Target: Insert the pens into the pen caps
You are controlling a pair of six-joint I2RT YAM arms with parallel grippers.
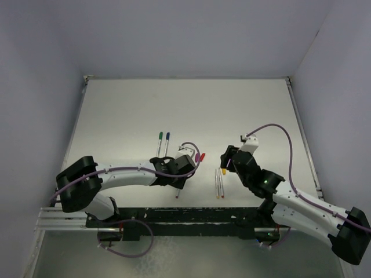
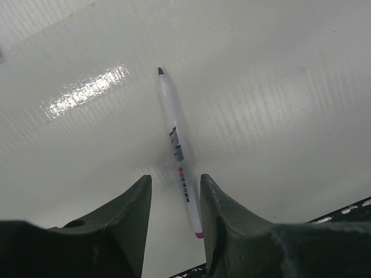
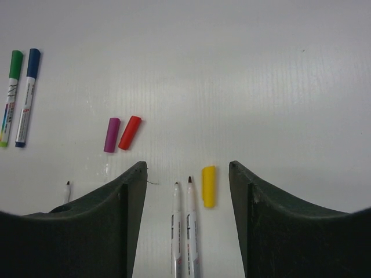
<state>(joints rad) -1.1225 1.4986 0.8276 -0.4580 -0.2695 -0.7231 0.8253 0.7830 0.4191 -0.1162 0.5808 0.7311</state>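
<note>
I need to pick up the uncapped white pen by its printed body (image 2: 181,167) with my left gripper next. The pen's tip then stays free to go into the magenta cap.
My left gripper (image 1: 177,180) hangs over one uncapped white pen (image 2: 177,145) lying on the table. Its jaws are open, one on each side of the pen's magenta-ended rear in the left wrist view (image 2: 175,179). My right gripper (image 1: 227,157) is open and empty in the right wrist view (image 3: 186,168). Between its fingers lie two uncapped pens (image 3: 184,231) side by side and a yellow cap (image 3: 208,185). A magenta cap (image 3: 112,134) and a red cap (image 3: 130,132) lie farther left. Two pens with a green cap (image 3: 10,95) and a blue cap (image 3: 28,95) lie at the far left.
The white table (image 1: 191,110) has raised edges at the back and sides. The capped green and blue pens (image 1: 163,142) lie just beyond my left arm. The two loose caps (image 1: 199,157) sit between the grippers. The arms' base rail (image 1: 185,223) runs along the near edge.
</note>
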